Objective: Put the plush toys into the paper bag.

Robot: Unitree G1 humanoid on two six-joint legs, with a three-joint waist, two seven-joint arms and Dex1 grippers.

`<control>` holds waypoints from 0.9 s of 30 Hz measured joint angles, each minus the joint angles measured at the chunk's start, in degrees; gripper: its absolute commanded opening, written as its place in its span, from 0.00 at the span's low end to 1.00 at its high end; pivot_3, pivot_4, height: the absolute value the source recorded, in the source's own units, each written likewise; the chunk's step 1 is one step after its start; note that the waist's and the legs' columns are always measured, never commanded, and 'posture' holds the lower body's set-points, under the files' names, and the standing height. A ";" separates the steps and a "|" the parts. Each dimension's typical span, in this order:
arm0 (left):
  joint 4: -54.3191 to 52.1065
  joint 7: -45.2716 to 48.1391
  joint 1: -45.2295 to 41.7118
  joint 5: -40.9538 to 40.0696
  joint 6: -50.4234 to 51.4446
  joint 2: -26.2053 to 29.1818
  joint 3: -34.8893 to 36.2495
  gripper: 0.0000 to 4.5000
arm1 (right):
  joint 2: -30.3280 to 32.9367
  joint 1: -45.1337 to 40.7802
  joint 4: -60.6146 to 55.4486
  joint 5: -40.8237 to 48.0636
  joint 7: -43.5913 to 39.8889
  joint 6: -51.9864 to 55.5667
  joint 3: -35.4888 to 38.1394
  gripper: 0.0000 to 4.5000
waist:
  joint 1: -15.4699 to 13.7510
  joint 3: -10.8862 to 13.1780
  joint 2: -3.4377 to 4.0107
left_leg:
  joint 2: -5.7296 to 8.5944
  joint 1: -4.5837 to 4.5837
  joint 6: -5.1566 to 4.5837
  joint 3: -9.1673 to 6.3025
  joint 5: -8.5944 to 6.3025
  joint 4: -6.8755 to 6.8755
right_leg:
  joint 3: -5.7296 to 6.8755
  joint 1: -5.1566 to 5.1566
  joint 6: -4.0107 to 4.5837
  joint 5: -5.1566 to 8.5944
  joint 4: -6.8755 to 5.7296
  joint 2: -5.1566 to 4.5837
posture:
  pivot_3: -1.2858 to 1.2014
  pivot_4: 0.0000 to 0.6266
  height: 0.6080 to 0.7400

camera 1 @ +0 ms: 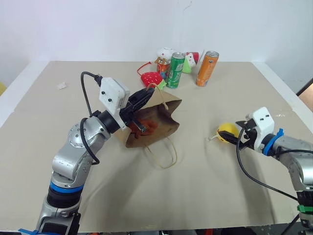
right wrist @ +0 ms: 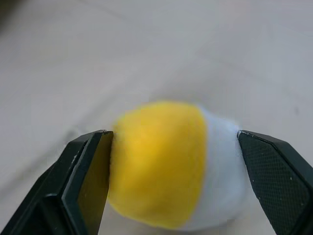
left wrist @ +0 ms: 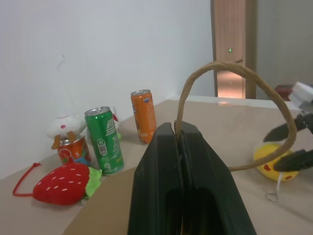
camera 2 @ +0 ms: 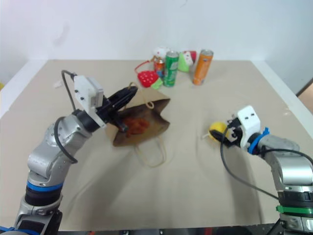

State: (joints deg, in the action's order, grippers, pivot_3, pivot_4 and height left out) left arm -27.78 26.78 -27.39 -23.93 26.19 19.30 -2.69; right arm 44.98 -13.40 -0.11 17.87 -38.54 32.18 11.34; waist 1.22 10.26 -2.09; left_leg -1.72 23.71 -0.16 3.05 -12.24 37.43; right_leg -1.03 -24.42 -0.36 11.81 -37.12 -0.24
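My right gripper closes on the ball now, since in the right wrist view my fingertips stand beside the yellow side and the white end (right wrist: pixel 222 171).
The brown paper bag (camera 1: pixel 165 111) is held tilted on the table, its mouth facing me. My left gripper (camera 1: pixel 148 93) is shut on its upper cord handle (left wrist: pixel 234 73) at the rim. A reddish-brown fuzzy plush (camera 1: pixel 148 126) lies inside the bag. The other handle loop (camera 1: pixel 164 155) trails on the table. To the right, the yellow plush ball (camera 1: pixel 226 131) with its white end rests on the table. My right gripper (right wrist: pixel 172 134) is open, one finger on each side of the ball (right wrist: pixel 161 161); one pad (right wrist: pixel 93 166) is close against the yellow side.
At the back stand a green can (camera 1: pixel 175 70), an orange can (camera 1: pixel 207 68) and a red can (camera 1: pixel 163 67) topped by a white figure. A red strawberry plush (camera 1: pixel 150 77) lies beside them. A small white scrap (camera 1: pixel 61 85) sits far left. The table edge (camera 1: pixel 279 83) runs along the right.
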 measured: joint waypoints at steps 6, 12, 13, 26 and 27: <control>0.01 0.02 0.00 0.55 -0.06 -0.10 -0.28 0.00 | -0.08 -0.01 2.30 -2.40 -0.01 -4.39 -0.82 0.59 | -0.02 0.00 0.00 | 0.08 -0.06 -0.05 0.02 0.03 0.04 | -0.04 0.11 -0.06 -0.03 0.01 -0.01 | 0.52 0.24 1.00; 0.01 0.02 0.00 0.95 -0.06 -0.10 -0.28 0.00 | -0.07 -0.46 3.76 -3.65 -0.32 -7.45 -1.65 0.19 | -0.03 0.00 -0.01 | 0.08 -0.06 -0.06 0.02 0.04 0.07 | -0.05 0.14 -0.09 -0.05 0.01 -0.02 | 0.52 0.24 1.00; 0.02 0.02 -0.01 0.96 -0.06 -0.10 -0.27 0.00 | -0.07 -0.60 3.98 -3.85 -0.46 -7.87 -1.77 0.19 | -0.03 0.00 0.00 | 0.08 -0.06 -0.07 0.01 0.04 0.07 | -0.05 0.14 -0.09 -0.05 0.01 -0.01 | 0.52 0.24 1.00; 1.38 0.03 -0.81 1.69 -1.17 -0.37 -0.10 0.00 | -4.49 -8.68 -22.97 19.53 -8.08 13.69 -5.81 0.19 | -0.08 0.02 0.03 | -0.05 -0.03 -0.05 -0.16 0.05 0.01 | -0.02 0.10 0.00 -0.02 -0.01 0.15 | 0.52 0.24 1.00; 1.40 0.02 -0.81 1.71 -1.20 -0.34 -0.06 0.00 | -4.69 -8.90 -23.02 19.59 -7.91 13.90 -6.00 0.19 | -0.08 0.02 0.02 | -0.05 -0.03 -0.05 -0.15 0.05 0.01 | -0.02 0.10 0.00 -0.02 -0.01 0.14 | 0.52 0.24 1.00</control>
State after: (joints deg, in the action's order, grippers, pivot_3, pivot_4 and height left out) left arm -26.38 26.80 -28.20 -22.22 24.99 18.95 -2.75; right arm 40.30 -22.30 -23.13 37.46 -46.45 46.08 5.34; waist 1.14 10.28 -2.06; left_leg -1.77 23.67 -0.21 2.89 -12.19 37.44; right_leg -1.05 -24.32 -0.36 11.79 -37.13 -0.10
